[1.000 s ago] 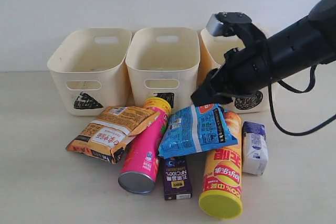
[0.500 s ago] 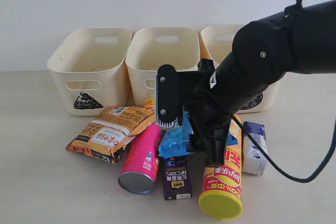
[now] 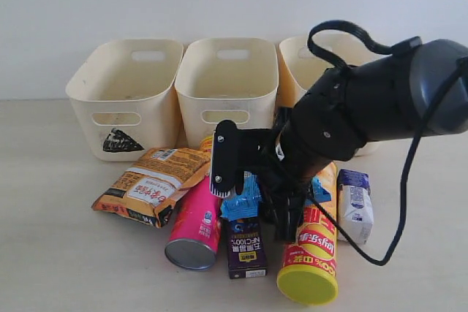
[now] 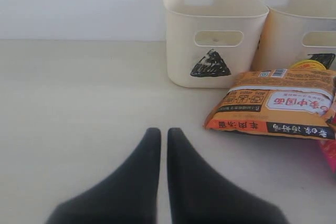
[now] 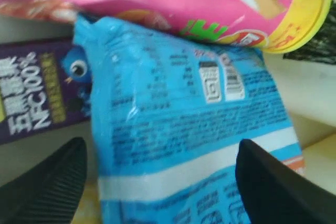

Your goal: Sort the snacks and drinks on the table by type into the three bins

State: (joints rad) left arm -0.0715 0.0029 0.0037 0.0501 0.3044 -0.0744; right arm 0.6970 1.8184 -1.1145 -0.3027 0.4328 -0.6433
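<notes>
I will grab the blue bag by its white-striped middle (image 5: 184, 169) with my right gripper next. Then my right gripper will put the bag into the third cream bin to sort it.
My right gripper (image 5: 160, 182) is open, one finger on each side of the blue bag (image 5: 178, 124), which lies on the pile; my right arm (image 3: 344, 122) hides most of the blue bag (image 3: 241, 196). Around it lie the pink tube (image 3: 196, 218), the dark purple box (image 3: 246, 248), the yellow-orange tube (image 3: 311, 257) and the white-and-blue pack (image 3: 355, 210). The orange-brown bag (image 3: 155, 182) lies to the left. My left gripper (image 4: 164, 136) is shut and empty over bare table (image 4: 79, 103), apart from the orange-brown bag (image 4: 278, 103).
Three cream bins stand in a row behind the pile: triangle (image 3: 124, 100), square (image 3: 230, 85), and the third (image 3: 311, 60) partly behind my right arm. A loose black cable (image 3: 398, 202) hangs by the white-and-blue pack.
My right arm swung down from beside the right bin onto the pile. It now covers most of the blue bag, its fingers astride it.
</notes>
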